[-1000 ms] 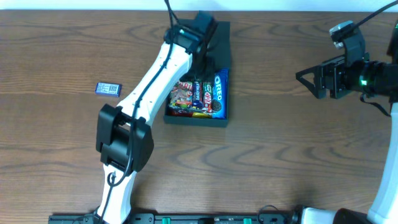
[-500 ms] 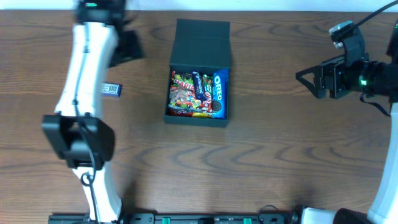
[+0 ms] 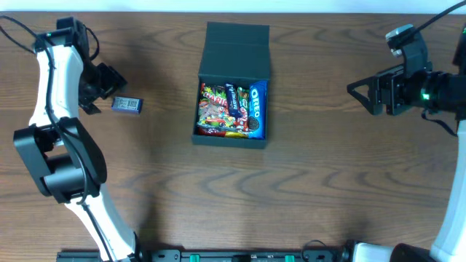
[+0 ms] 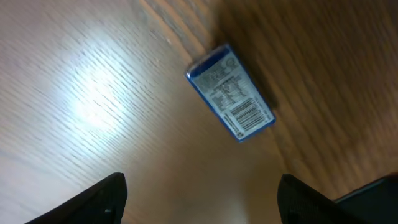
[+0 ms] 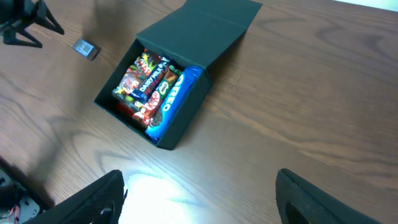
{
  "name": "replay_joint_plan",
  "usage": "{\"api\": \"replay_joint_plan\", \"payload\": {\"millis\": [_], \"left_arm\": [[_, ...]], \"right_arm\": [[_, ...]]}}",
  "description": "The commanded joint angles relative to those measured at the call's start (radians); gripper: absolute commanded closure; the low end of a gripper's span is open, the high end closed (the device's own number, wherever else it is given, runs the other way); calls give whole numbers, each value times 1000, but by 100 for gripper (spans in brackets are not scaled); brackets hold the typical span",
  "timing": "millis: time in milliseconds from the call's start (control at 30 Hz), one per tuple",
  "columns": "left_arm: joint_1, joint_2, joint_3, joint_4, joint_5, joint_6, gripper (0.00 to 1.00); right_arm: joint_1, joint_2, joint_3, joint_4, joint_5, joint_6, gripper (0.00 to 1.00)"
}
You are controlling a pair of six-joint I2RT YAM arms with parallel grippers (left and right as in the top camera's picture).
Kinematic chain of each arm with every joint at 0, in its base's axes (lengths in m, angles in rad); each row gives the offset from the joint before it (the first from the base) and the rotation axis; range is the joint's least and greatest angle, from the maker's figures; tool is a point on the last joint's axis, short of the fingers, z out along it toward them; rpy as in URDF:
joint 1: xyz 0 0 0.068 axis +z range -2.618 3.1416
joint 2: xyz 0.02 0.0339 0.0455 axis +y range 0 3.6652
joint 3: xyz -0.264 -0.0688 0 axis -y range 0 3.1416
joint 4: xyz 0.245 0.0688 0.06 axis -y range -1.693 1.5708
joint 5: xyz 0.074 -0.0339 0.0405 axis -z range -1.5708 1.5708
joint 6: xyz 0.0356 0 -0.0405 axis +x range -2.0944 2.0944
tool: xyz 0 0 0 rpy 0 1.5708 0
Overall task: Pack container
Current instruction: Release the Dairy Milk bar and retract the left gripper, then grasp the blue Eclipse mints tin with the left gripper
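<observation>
The small blue packet (image 3: 127,105) has to go flat into the container (image 3: 261,140). My left gripper next needs to grab the packet across its long sides, turned along its length, to pack it.
The dark charcoal-teal container (image 3: 261,140) sits at the table's middle back, its flat lid (image 3: 237,49) folded open behind it. It holds several snack packets, with a blue Oreo pack (image 3: 258,108) on the right; the box also shows in the right wrist view (image 5: 186,121). A small blue packet (image 3: 127,105) lies on the table at far left, also in the left wrist view (image 4: 231,92). My left gripper (image 3: 102,89) is open and empty, just left of that packet. My right gripper (image 3: 357,93) is open and empty at far right, apart from the box.
The brown wooden table (image 3: 306,189) spreads under everything. My left arm (image 3: 54,124) stands along the left edge. My right arm (image 3: 437,91) enters from the right edge. A black rail runs along the front edge (image 3: 240,256).
My left arm has swung from over the container's lid to the far left, ending by the small blue packet. The lid and snacks are now uncovered. The right arm has not moved.
</observation>
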Motion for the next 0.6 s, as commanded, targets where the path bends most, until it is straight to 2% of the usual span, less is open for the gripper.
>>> {"api": "replay_joint_plan", "payload": {"millis": [0,67,233,567], "left_arm": [[-7,-4,-14,14,21,-239,22],[-13,2,-14,29,19,-328,23],[-38,4,-16,96,-21,-459,23],[-63,29,-17,116,-66,-597,25]], "right_arm": [[8,11,2,-6,-6,-14,23],[8,16,2,-14,-5,-14,23],[9,35,2,-35,-5,-14,25],[9,48,1,-47,-5,-14,26]]}}
